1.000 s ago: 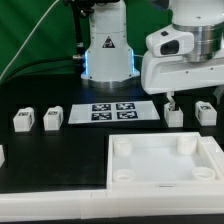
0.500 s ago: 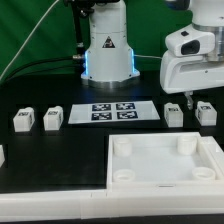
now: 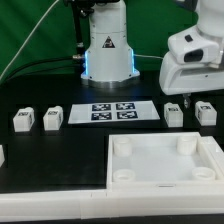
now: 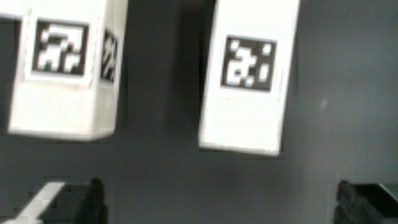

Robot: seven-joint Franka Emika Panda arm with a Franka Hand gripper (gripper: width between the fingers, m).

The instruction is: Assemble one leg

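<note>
My fingers are still above the white leg (image 3: 205, 113), so closing now would miss, and it is too early to close before my gripper lowers.
Several white legs with square tags stand on the black table. Two are at the exterior view's right: one leg (image 3: 174, 115) and another (image 3: 206, 112). My gripper (image 3: 190, 100) hangs just above and between them, open and empty. In the wrist view both legs show close below: one (image 4: 249, 75) in line with the gap between my fingers, the other (image 4: 68, 68) off to one side. My dark fingertips (image 4: 75, 203) stand wide apart with nothing between them. Two more legs (image 3: 24, 121) (image 3: 52, 118) stand at the exterior view's left.
The large white tray-like piece (image 3: 165, 175) with corner sockets lies in front. The marker board (image 3: 113, 111) lies flat in the middle. The robot base (image 3: 107, 50) stands behind it. A white part (image 3: 2, 155) shows at the left edge.
My gripper has moved to the exterior view's right, from above the nearer right leg to between the two right legs. Nothing was picked up.
</note>
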